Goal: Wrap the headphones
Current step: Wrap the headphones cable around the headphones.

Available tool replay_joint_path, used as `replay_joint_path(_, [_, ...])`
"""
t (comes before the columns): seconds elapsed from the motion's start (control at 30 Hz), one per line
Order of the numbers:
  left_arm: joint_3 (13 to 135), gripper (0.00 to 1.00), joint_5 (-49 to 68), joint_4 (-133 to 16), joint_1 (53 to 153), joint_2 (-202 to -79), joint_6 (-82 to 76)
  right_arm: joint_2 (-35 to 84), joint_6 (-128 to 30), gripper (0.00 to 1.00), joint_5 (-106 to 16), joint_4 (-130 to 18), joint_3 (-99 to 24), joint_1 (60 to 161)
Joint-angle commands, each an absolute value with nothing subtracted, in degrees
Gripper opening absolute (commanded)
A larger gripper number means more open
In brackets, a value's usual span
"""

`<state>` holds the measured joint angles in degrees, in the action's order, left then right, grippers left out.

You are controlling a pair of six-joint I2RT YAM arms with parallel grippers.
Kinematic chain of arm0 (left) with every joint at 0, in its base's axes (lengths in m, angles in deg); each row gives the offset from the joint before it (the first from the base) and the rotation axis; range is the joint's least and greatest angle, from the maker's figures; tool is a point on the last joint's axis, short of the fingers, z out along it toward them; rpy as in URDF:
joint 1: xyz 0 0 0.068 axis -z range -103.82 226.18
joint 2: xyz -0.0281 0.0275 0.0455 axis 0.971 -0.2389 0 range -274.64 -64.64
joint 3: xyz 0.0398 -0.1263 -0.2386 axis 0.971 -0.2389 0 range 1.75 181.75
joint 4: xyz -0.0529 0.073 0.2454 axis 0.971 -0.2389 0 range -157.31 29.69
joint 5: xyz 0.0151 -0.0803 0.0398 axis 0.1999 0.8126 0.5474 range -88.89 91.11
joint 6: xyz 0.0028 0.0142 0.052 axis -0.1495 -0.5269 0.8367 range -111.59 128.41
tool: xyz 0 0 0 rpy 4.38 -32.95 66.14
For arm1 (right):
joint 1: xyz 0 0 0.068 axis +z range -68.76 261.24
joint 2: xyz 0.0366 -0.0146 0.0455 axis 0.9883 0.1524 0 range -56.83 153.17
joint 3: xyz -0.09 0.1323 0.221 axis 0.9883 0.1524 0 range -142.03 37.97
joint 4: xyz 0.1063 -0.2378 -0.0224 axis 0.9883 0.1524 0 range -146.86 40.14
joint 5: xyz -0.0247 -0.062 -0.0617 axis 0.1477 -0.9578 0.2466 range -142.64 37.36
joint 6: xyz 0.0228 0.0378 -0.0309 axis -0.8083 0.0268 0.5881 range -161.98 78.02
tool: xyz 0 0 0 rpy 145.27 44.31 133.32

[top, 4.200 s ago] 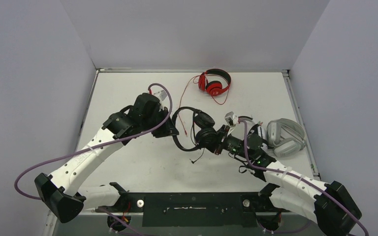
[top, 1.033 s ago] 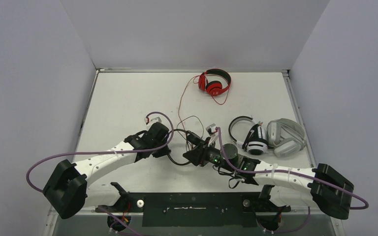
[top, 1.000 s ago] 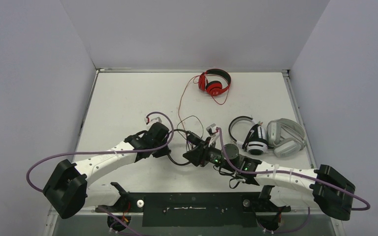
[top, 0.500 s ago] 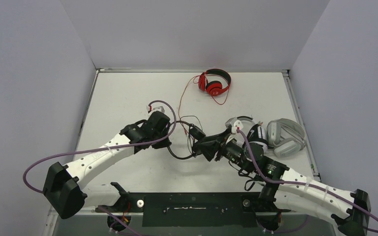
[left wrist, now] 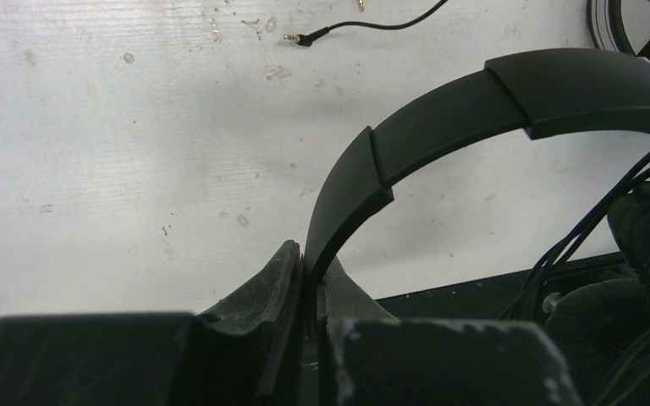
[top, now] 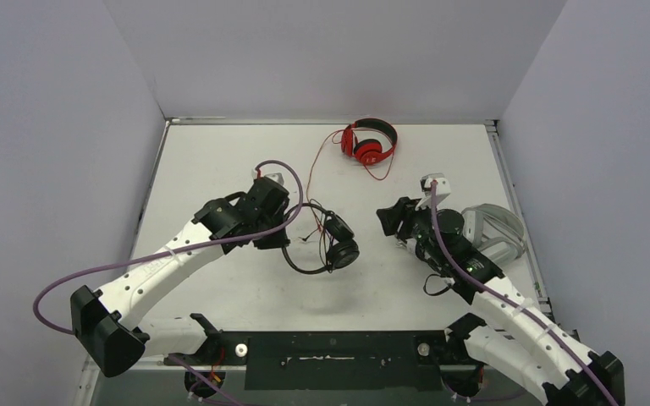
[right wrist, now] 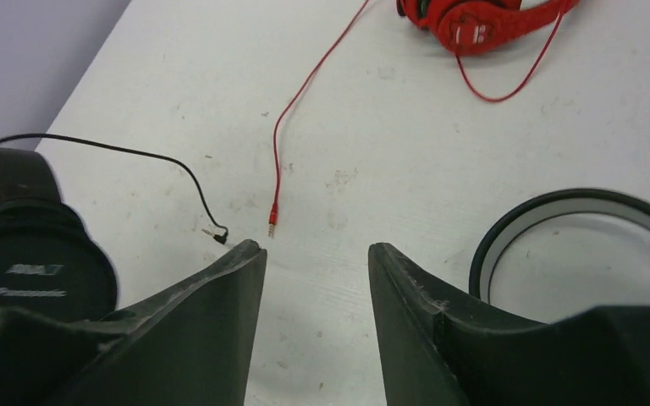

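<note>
My right gripper should next grab the thin black cable by its part [right wrist: 80, 143] beside the headphones' earcup to wrap it, so its plug stays free to follow.
My left gripper [top: 281, 239] is shut on the headband of the all-black headphones [top: 326, 248], which are held in the air above mid-table; the band [left wrist: 440, 118] rises from between my fingers in the left wrist view. Their thin black cable ends in a loose plug [right wrist: 217, 234]. My right gripper [top: 387, 222] is open and empty, right of the black headphones [right wrist: 25, 245]. The red headphones [top: 370, 142] lie at the back, their red cable [right wrist: 305, 93] trailing toward the middle. The light grey headphones [top: 498, 230] lie at the right; the white-and-black pair [right wrist: 575, 216] is mostly hidden under my right arm.
Grey walls close in the white table [top: 212, 161] on the left, back and right. A black rail [top: 330, 347] with the arm bases runs along the near edge.
My right gripper let go of the black headphones and pulled back to the right. My left gripper carried the headband a little farther back.
</note>
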<state>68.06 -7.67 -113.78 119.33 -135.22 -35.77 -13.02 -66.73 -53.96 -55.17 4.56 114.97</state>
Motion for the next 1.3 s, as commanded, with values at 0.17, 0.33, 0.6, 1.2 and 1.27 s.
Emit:
replay_joint_path(0.17, [77.6, 0.0, -1.65, -117.04, 119.62, -133.43, -33.43, -7.04, -73.04, 0.71, -29.1, -80.81, 15.95, 109.36])
replay_joint_path(0.33, [82.33, 0.0, 0.91, -119.04, 119.66, -134.49, -32.41, -4.55, -72.34, 0.83, -19.72, -88.92, 16.82, 110.06])
replay_joint_path(0.6, [88.03, 0.0, 3.94, -120.3, 119.6, -136.18, -32.39, -1.51, -66.81, 0.89, -22.77, -89.56, 14.8, 112.32])
replay_joint_path(1.2, [95.85, 0.0, 5.66, -123.02, 119.64, -136.86, -33.58, 7.93, -66.13, 0.4, -28.82, -94.2, 6.17, 117.7])
replay_joint_path(1.27, [96.01, 0.0, 5.82, -123.06, 119.62, -136.65, -33.75, 7.33, -66.51, 0.19, -30.11, -95.86, 7.16, 117.83])
